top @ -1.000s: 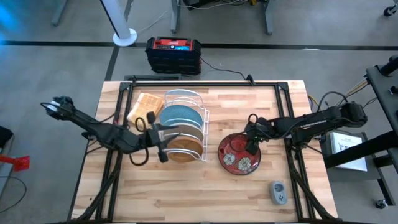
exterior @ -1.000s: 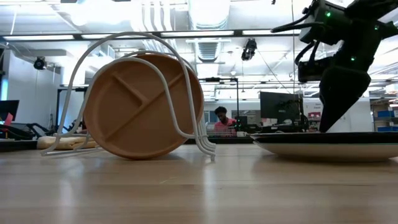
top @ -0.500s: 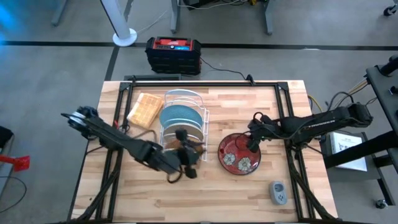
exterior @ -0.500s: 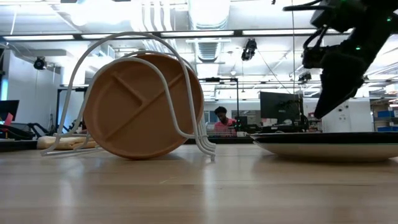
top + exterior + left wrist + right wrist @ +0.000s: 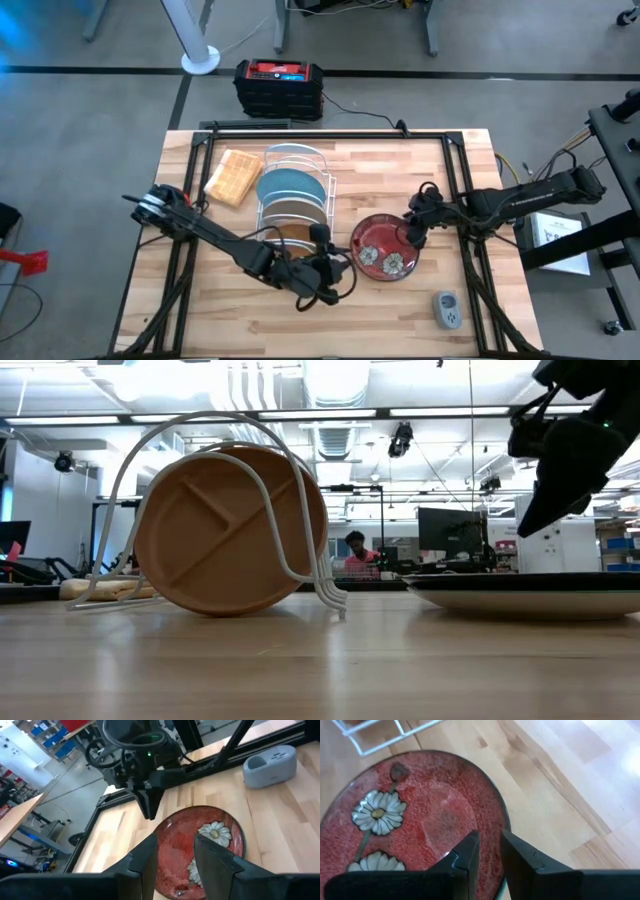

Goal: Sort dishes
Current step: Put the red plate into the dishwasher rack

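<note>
The red plate needs sorting into the white wire rack, so my right gripper should first lift it by its rim, and my left gripper will then take it over.
The red plate with white flowers (image 5: 383, 248) lies flat on top of another, teal plate right of the white wire rack (image 5: 294, 160); it also shows in the left wrist view (image 5: 200, 845) and the right wrist view (image 5: 415, 820). A blue plate (image 5: 290, 184) and the brown wooden divided plate (image 5: 228, 530) stand on edge in the rack. My left gripper (image 5: 338, 274) is open and empty, just left of the red plate's near side. My right gripper (image 5: 412, 232) hangs above the plate's right rim, its fingers a little apart and empty. A grey-brown plate stands between the blue and brown ones.
A tan waffle-textured block (image 5: 232, 177) lies left of the rack. A grey device (image 5: 447, 310) sits near the front right corner. Black frame rails (image 5: 465, 190) run along the table's sides. Bare wood lies in front of the rack and the plate.
My left gripper has swung from the rack's near left side toward the table's right, past the rack's front, up to the red plate. My right gripper has risen, staying over the plate's right part. The plate has stayed put.
</note>
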Motion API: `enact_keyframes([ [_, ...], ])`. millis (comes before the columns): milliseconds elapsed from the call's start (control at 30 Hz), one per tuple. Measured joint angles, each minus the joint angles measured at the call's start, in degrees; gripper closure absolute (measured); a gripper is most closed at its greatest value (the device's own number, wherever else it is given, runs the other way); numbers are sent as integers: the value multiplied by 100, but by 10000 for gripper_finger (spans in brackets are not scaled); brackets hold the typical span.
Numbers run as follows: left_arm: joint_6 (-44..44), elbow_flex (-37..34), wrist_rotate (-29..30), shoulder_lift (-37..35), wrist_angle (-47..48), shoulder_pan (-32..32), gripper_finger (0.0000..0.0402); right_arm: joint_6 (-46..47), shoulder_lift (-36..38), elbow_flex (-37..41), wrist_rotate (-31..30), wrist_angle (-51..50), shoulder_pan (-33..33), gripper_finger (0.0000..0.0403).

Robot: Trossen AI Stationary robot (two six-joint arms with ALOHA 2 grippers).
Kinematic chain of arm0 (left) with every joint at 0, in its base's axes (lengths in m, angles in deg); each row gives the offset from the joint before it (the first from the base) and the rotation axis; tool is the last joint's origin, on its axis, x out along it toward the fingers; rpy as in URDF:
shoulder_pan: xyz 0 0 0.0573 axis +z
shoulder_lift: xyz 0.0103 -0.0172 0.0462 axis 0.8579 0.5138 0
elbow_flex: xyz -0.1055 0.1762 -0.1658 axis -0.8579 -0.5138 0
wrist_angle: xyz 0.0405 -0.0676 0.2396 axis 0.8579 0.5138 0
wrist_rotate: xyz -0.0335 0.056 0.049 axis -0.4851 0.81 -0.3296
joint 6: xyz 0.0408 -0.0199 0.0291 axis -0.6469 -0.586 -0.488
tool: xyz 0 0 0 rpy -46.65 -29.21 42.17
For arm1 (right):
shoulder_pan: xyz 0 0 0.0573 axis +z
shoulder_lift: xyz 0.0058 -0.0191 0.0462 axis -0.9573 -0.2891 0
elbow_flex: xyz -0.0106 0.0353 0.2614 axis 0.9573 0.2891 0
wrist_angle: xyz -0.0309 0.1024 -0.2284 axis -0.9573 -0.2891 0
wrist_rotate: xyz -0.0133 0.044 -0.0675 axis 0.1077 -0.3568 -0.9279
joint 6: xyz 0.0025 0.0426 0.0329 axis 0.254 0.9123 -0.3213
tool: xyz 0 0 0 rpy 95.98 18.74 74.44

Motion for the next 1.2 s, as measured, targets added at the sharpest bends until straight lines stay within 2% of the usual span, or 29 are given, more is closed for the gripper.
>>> enact_keyframes([
  [100, 35, 0, -69, 88, 169, -23, 287, 0, 36, 118, 0, -2, 0, 335],
  [367, 575, 43, -967, 110, 527, -242, 287, 4, -6, 304, 0, -14, -2, 299],
  [533, 1025, 86, -2160, 97, 491, -398, 287, -20, 3, 307, 0, -9, -2, 272],
  [633, 1430, 72, -2530, 99, 528, -543, 287, -24, 3, 307, 0, -16, -2, 259],
  [767, 1684, 24, -2402, 99, 699, -832, 308, -26, 1, 307, 0, -18, -2, 246],
  [1000, 2944, -11, -1773, 202, 843, -1015, 394, -32, 5, 403, 7, -18, -2, 238],
  [1200, 3173, 277, -1586, 942, 635, -1016, 400, 168, 36, 512, 11, 107, -2, 237],
])
